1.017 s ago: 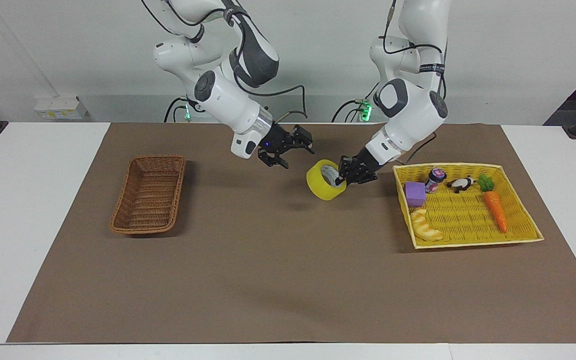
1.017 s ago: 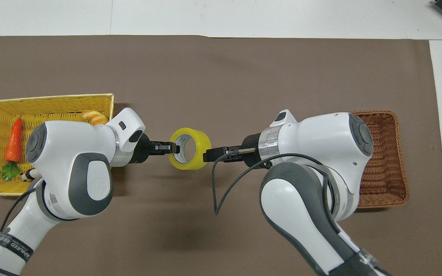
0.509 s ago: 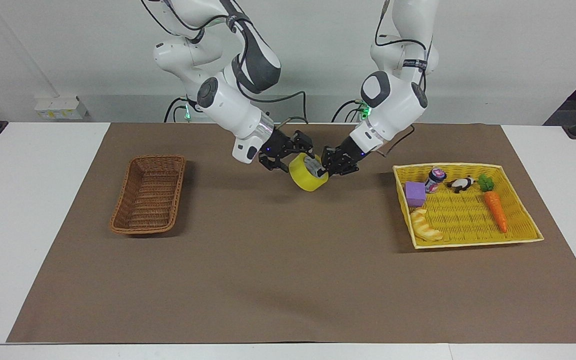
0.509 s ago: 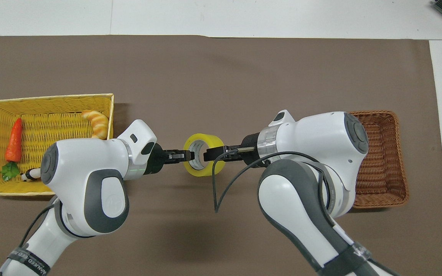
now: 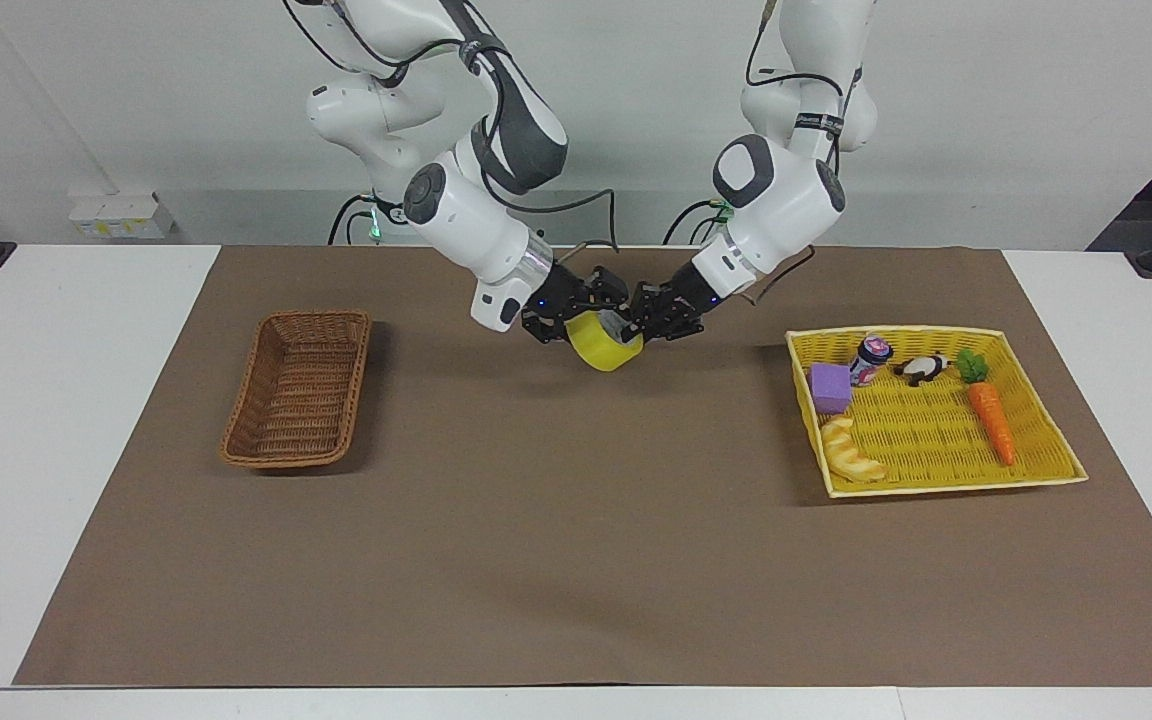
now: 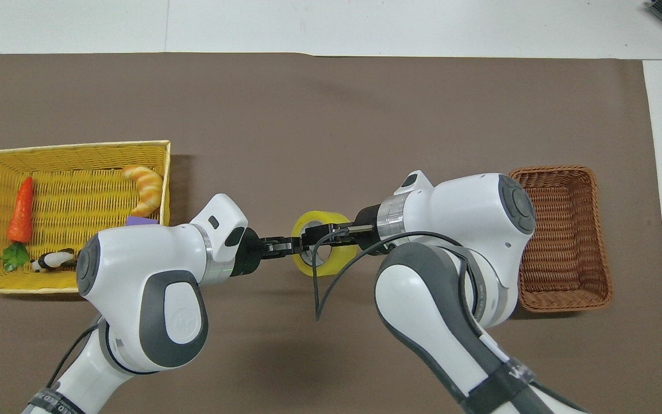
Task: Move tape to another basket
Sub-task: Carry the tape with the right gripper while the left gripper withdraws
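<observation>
The yellow tape (image 6: 346, 256) needs to go into the brown wicker basket (image 6: 561, 276), so my right gripper should carry it there next while my left gripper withdraws.
The yellow tape (image 5: 604, 350) (image 6: 326, 269) hangs tilted above the brown mat, between the two baskets. My left gripper (image 5: 638, 325) (image 6: 292, 246) comes in from the yellow tray's end and is shut on the roll's rim. From the wicker basket's end, my right gripper (image 5: 579, 318) (image 6: 315, 236) meets the roll's other rim with its jaws spread around the wall. The brown wicker basket (image 5: 281, 458) (image 6: 561, 276) lies with nothing in it toward the right arm's end of the table.
A flat yellow mesh tray (image 5: 936, 330) (image 6: 72, 146) lies toward the left arm's end. It holds a carrot (image 5: 991, 420), a croissant (image 5: 851, 455), a purple block (image 5: 829, 387), a small can (image 5: 871, 358) and a panda toy (image 5: 921, 369).
Carrying the tape, the left gripper moved away from the yellow tray toward the middle. The right gripper came up to the roll and now reaches its rim.
</observation>
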You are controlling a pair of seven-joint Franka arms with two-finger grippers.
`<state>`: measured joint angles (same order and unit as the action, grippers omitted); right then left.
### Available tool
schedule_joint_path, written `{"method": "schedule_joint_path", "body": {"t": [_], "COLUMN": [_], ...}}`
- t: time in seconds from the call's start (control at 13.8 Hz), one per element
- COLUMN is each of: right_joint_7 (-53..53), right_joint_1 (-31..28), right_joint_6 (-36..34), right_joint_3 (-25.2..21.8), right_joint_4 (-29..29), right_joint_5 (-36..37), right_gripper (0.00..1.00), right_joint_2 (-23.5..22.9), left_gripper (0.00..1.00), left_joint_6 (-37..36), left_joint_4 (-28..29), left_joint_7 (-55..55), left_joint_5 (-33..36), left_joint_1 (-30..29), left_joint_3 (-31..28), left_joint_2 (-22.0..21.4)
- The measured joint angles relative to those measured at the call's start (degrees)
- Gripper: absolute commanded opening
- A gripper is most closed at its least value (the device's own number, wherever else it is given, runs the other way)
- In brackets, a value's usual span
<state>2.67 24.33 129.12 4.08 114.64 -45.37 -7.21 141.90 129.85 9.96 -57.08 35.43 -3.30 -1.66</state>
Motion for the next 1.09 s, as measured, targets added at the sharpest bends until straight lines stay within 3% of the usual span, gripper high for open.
{"method": "schedule_joint_path", "body": {"t": [0.29, 0.36, 0.73, 0.8, 0.94, 1.02, 1.09], "right_joint_7": [0.08, 0.09, 0.10, 0.10, 0.10, 0.10, 0.10], "right_joint_1": [-0.01, -0.01, 0.03, 0.03, 0.03, 0.02, 0.02], "right_joint_6": [0.02, 0.11, 0.18, 0.18, 0.18, 0.18, 0.18], "right_joint_3": [-0.21, -0.28, -0.30, -0.30, -0.30, -0.31, -0.31], "right_joint_4": [0.17, 0.27, 0.45, 0.45, 0.43, 0.39, 0.39], "right_joint_5": [0.01, 0.04, 0.04, 0.04, 0.04, 0.04, 0.04], "right_gripper": [0.25, 0.20, 0.20, 0.20, 0.20, 0.20, 0.20], "right_joint_2": [0.00, -0.01, -0.02, -0.02, -0.01, 0.00, 0.01], "left_gripper": [0.00, 0.00, 0.03, 0.15, 0.25, 0.42, 0.74], "left_joint_6": [0.00, -0.01, -0.06, -0.06, -0.06, -0.06, -0.03], "left_joint_4": [0.10, 0.10, 0.19, 0.19, 0.17, 0.07, -0.31], "left_joint_7": [0.00, 0.02, 0.02, 0.02, 0.02, 0.02, 0.02], "left_joint_5": [-0.01, -0.02, -0.05, -0.05, -0.05, -0.06, -0.07], "left_joint_1": [0.00, 0.00, 0.00, 0.00, 0.00, 0.00, 0.00], "left_joint_3": [-0.40, -0.51, -0.49, -0.49, -0.51, -0.55, -0.72], "left_joint_2": [-0.08, -0.15, -0.71, -0.72, -0.74, -0.74, -0.75]}}
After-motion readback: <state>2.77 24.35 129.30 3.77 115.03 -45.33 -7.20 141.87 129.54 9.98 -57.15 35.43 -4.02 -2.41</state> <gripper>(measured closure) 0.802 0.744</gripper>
